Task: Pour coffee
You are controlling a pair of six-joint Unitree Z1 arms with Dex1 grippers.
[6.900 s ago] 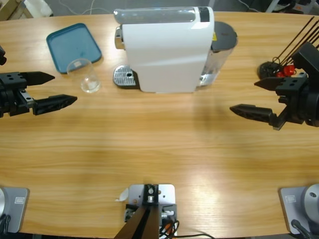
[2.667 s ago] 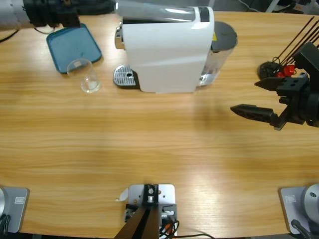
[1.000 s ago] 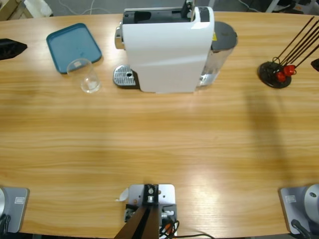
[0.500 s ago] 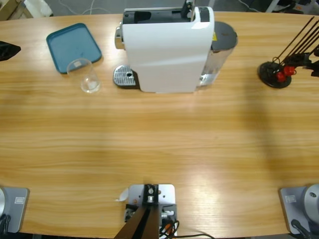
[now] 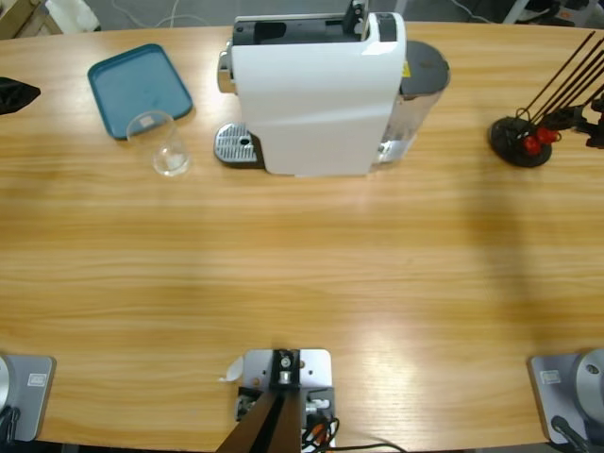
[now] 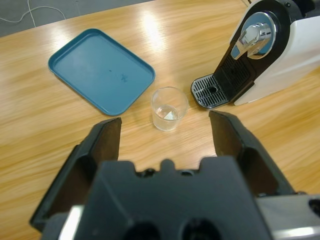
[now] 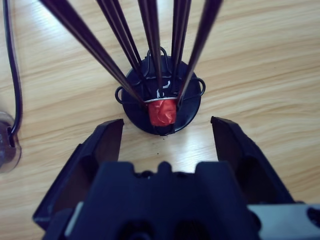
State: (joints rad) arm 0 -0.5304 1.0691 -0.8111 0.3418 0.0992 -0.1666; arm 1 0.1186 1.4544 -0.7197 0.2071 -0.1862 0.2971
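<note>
The red capsule is to load the white coffee machine for pouring coffee. My right gripper will grab the capsule by its red body (image 7: 163, 113) next.
A clear glass (image 5: 168, 143) (image 6: 169, 108) stands on the wood left of the white coffee machine (image 5: 316, 94) (image 6: 295, 55), beside its drip tray (image 6: 212, 92). No tan coffee shows in the glass or anywhere else. The machine's top lid is raised. My left gripper (image 6: 167, 137) is open, hanging above the table short of the glass. Just its dark tip shows at the high view's left edge. My right gripper (image 7: 167, 132) is open in front of a black wire capsule rack (image 5: 519, 140) (image 7: 160, 102) that holds a red capsule (image 7: 162, 112).
A blue tray (image 5: 140, 90) (image 6: 101, 70) lies at the back left, just behind the glass. The rack's long black rods (image 5: 566, 80) slant up toward the right edge. A black cable (image 7: 12, 65) runs along the table at the right wrist view's left edge.
The machine's lid, flat earlier, now stands raised. Both grippers have moved farther out toward the table's side edges. In the last second the right gripper has edged in beside the capsule rack.
</note>
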